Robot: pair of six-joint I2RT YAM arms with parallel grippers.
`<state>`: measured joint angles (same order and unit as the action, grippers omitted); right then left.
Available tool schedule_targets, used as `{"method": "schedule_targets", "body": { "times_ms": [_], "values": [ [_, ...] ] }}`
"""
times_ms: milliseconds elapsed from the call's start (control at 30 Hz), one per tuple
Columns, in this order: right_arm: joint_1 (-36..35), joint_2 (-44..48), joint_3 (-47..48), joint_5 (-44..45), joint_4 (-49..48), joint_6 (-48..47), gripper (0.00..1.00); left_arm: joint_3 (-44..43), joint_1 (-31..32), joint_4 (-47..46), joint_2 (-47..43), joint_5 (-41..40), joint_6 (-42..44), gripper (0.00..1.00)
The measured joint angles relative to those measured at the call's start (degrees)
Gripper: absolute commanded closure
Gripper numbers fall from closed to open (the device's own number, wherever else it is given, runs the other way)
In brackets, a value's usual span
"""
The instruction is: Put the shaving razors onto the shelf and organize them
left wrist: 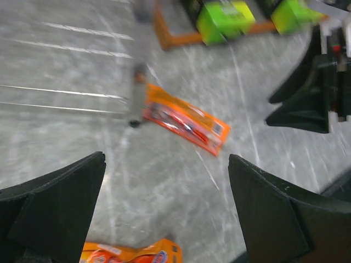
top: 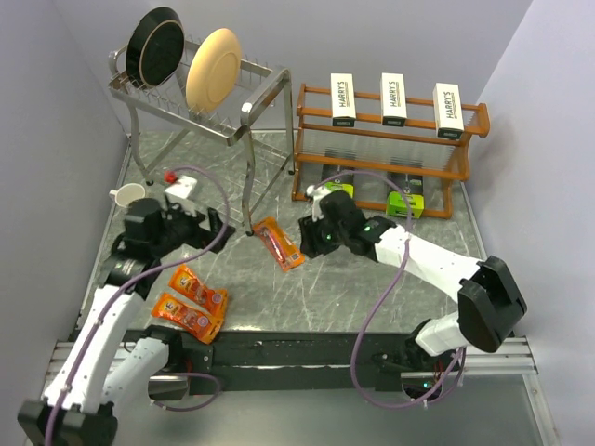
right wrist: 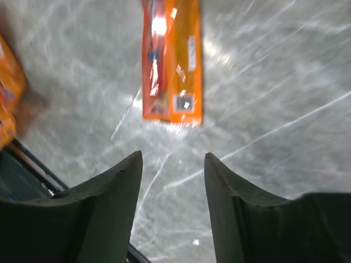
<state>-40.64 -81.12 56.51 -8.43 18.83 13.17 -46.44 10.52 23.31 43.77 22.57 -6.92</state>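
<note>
My right gripper will pick up the orange razor pack by its barcode end next, and the rest stays free to slide onto the shelf. That way, it can place the pack.
The wooden shelf stands at the back right. Three white HARRY'S boxes stand on its top tier. Two black-and-lime packs sit on its bottom tier, also in the left wrist view. One flat orange pack lies mid-table, seen in the left wrist view and the right wrist view. Two more orange packs lie at the front left. My left gripper is open and empty, left of the middle pack. My right gripper is open and empty, just right of that pack.
A silver metal rack with a black plate and a cream plate stands at the back left; one leg stands beside the middle orange pack. A white mug sits at the far left. Walls close in the table on both sides.
</note>
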Motion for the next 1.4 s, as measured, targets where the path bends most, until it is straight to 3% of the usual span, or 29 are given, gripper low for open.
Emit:
{"method": "schedule_targets", "body": {
  "times_ms": [200, 433, 633, 733, 833, 867, 1000, 1200, 1400],
  "values": [
    [-7.67, -6.03, 1.07, 7.04, -2.71, -0.72, 0.25, 1.44, 6.82, 0.22, 4.33, -4.96, -1.49, 0.01],
    [-10.93, -22.97, 11.65, 13.68, -4.11, -0.59, 0.25, 1.53, 4.24, 0.44, 3.41, -7.54, -3.06, 0.01],
    [-10.08, -27.39, 13.60, 15.08, -2.91, 0.37, 0.29, 1.53, 1.18, 1.73, 1.14, -8.50, -3.04, 0.01],
    [-9.94, -27.61, 13.00, 14.91, -2.86, 0.96, 0.35, 1.53, 0.44, 1.81, -0.24, -8.61, -3.04, 0.01],
    [-9.94, -27.61, 11.58, 14.75, -3.23, 1.27, 0.50, 1.53, -0.02, 1.81, -1.05, -8.92, -3.06, 0.01],
    [-9.94, -27.58, 11.47, 14.60, -3.32, 1.49, 0.63, 1.53, -0.15, 1.81, -1.18, -8.92, -3.06, 0.00],
    [-9.94, -27.56, 11.13, 14.40, -4.33, 1.79, 0.98, 1.53, -0.33, 1.79, -1.31, -8.92, -3.13, 0.01],
    [-9.94, -22.71, 7.50, 14.78, -4.07, 0.52, 1.00, 1.53, -0.33, 1.27, -1.31, -8.87, -3.41, 0.01],
    [-6.80, -4.70, 4.02, 14.75, 2.71, -0.92, 1.00, 1.99, -0.33, -1.16, -0.63, -8.37, -3.78, 0.01]
  ]
}}
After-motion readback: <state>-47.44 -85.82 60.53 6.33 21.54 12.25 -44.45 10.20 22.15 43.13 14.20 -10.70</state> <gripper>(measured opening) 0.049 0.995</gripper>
